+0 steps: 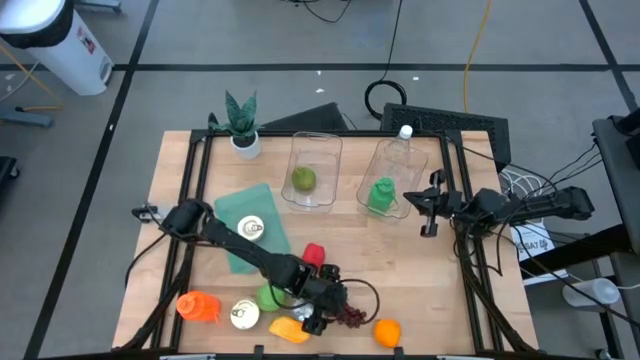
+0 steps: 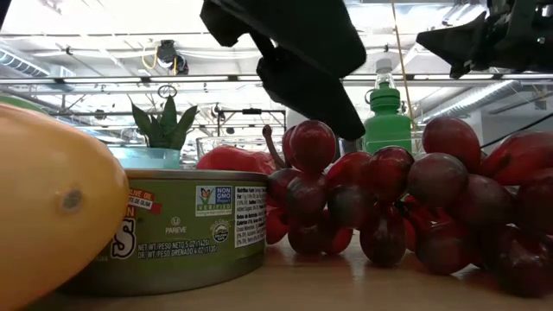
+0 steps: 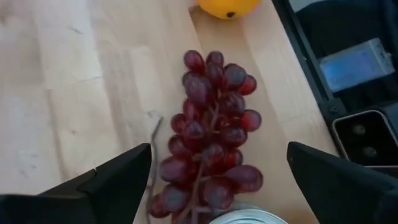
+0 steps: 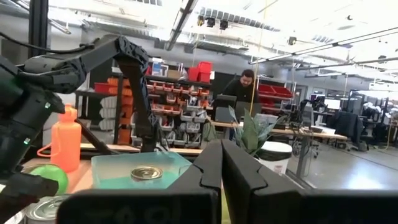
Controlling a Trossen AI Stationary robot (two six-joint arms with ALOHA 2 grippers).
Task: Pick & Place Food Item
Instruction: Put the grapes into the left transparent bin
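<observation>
My left gripper's fingers hover above the grapes, so closing now would miss. My left gripper lowers first, then closes on the grapes.
A bunch of dark red grapes (image 3: 211, 137) lies on its side on the wooden table near the front edge, also seen in the high view (image 1: 351, 316) and the low view (image 2: 406, 199). My left gripper (image 3: 219, 151) hovers above it, slanting down and open. One finger (image 3: 118, 180) stands on each side of the bunch, and neither touches it. My right gripper (image 1: 432, 207) waits shut at the table's right side, above the tabletop, with nothing in it (image 4: 221, 168).
Close to the grapes are a tin can (image 2: 181, 225), a yellow fruit (image 1: 285, 327), an orange (image 1: 387, 332), a green fruit (image 1: 268, 297) and a red pepper (image 1: 314, 255). Farther back stand a teal tray (image 1: 262, 205) and two clear bins (image 1: 315, 190) (image 1: 400, 160).
</observation>
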